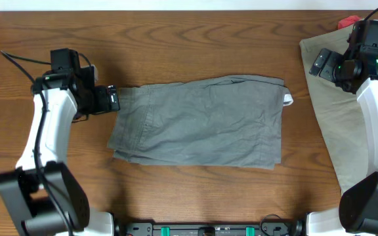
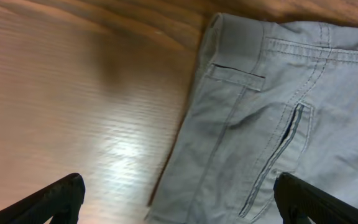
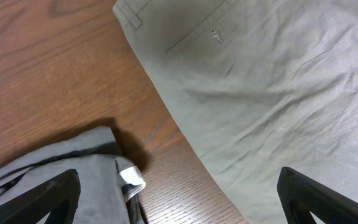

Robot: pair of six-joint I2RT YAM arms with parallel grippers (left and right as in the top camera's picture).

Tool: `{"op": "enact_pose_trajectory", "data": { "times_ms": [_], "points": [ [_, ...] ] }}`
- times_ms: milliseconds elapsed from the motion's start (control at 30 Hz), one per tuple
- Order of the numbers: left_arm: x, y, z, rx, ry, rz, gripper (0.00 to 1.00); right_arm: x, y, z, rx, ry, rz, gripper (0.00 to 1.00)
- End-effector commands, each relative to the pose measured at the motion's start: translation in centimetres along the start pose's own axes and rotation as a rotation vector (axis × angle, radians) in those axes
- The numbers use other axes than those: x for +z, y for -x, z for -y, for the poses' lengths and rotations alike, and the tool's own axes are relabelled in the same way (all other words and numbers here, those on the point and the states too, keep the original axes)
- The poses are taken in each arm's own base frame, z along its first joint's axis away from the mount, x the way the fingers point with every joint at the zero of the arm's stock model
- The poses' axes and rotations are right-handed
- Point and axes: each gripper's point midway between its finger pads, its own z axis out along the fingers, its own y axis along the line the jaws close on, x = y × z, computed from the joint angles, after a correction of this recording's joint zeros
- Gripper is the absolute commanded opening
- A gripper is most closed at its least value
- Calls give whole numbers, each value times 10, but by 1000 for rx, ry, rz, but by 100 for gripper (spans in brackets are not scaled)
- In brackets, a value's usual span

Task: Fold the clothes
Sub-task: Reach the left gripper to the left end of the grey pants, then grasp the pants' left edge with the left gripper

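My left gripper grabs the grey shorts [image 1: 202, 121] at the middle of their outer edge [image 1: 117, 122] beside the pocket next, to fold that end of the shorts over.
Grey shorts [image 1: 202, 121] lie folded flat in the middle of the wooden table. The left wrist view shows their waistband and back pocket [image 2: 278, 118]. My left gripper [image 1: 112, 98] is open and empty, just off the shorts' left edge near the waistband corner. My right gripper [image 1: 321, 62] is open and empty above the far right of the table, over the edge of a khaki garment [image 1: 346, 111]. The right wrist view shows that khaki cloth [image 3: 278, 87] and the grey shorts' corner with a white tag [image 3: 131, 177].
A red item [image 1: 350, 23] lies at the far right corner behind the right arm. Bare wooden table [image 1: 176, 46] surrounds the shorts. A black cable [image 1: 18, 60] runs behind the left arm.
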Motion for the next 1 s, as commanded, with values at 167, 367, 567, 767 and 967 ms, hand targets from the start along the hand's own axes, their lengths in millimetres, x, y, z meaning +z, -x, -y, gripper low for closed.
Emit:
{"op": "enact_pose_trajectory", "data": {
  "times_ms": [167, 367, 567, 767, 967],
  "points": [
    [38, -11, 19, 13, -283, -121, 98, 0, 2, 1, -14, -7, 3, 99],
    [65, -25, 12, 5, -295, -210, 98, 0, 2, 1, -14, -7, 3, 99],
    [73, -36, 22, 23, -375, -246, 98, 0, 2, 1, -14, -7, 3, 99],
    [84, -67, 27, 10, -382, -332, 98, 0, 2, 1, -14, -7, 3, 99],
    [103, -94, 35, 42, -384, -356, 98, 0, 2, 1, -14, -7, 3, 99]
  ]
}}
